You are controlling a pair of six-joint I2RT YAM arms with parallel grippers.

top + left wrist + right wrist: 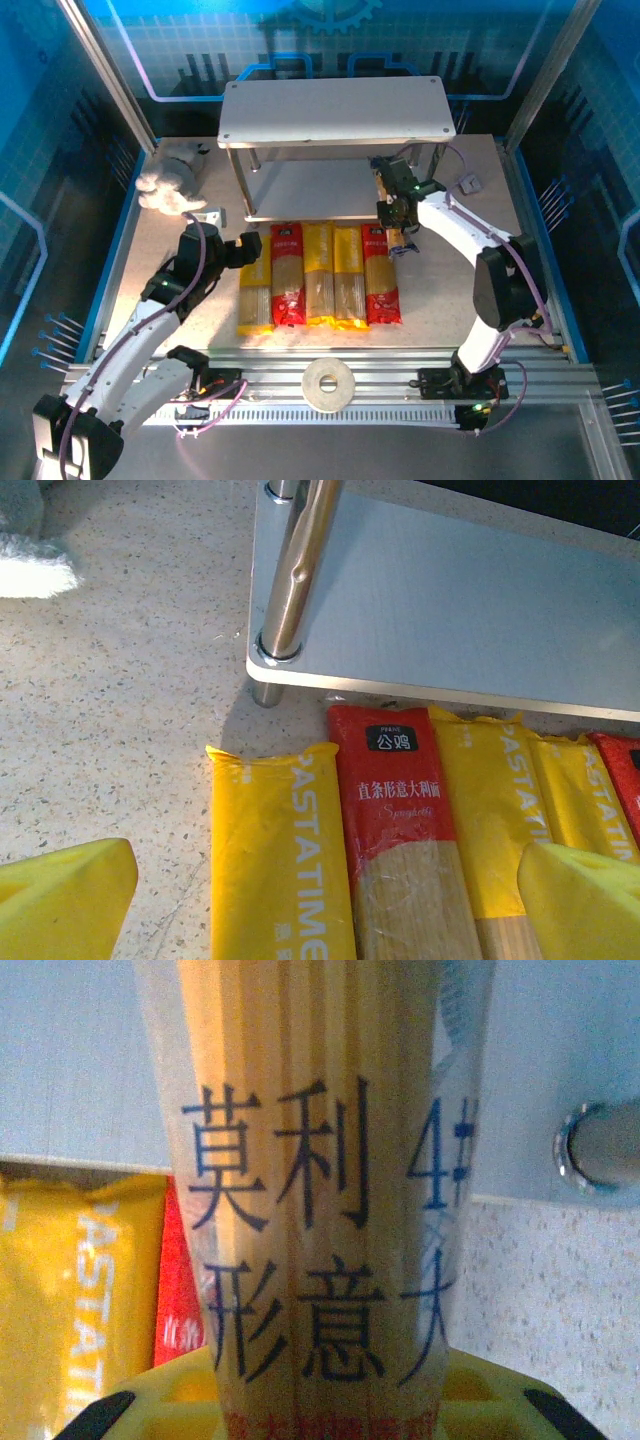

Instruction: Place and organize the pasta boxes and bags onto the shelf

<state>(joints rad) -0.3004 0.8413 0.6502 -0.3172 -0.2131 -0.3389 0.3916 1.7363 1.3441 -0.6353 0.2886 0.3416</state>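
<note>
My right gripper keeps hold of the clear/tan pack for now, since opening now would leave the pack half off the lower board. It should move about 7 cm outward first, then open to let go.
Five spaghetti packs lie side by side on the table in front of the shelf: a yellow pack (254, 295), a red one (287, 275), two yellow ones (318, 272) (349, 275) and a red one (380, 275). My left gripper (245, 252) hovers open over the leftmost yellow pack (275, 850) and the red pack (400, 810), its yellow fingertips (60, 900) wide apart. My right gripper (395, 212) is shut on the clear/tan pack (320, 1190), holding it at the front right corner of the shelf's lower board (310, 188). The top board (335, 108) is bare.
A shelf leg (295, 570) stands by the packs' far ends, another leg (600, 1145) just right of the held pack. A white plush toy (165, 185) lies at the left and a small bracket (210, 215) at the right. A tape roll (329, 384) sits on the near rail.
</note>
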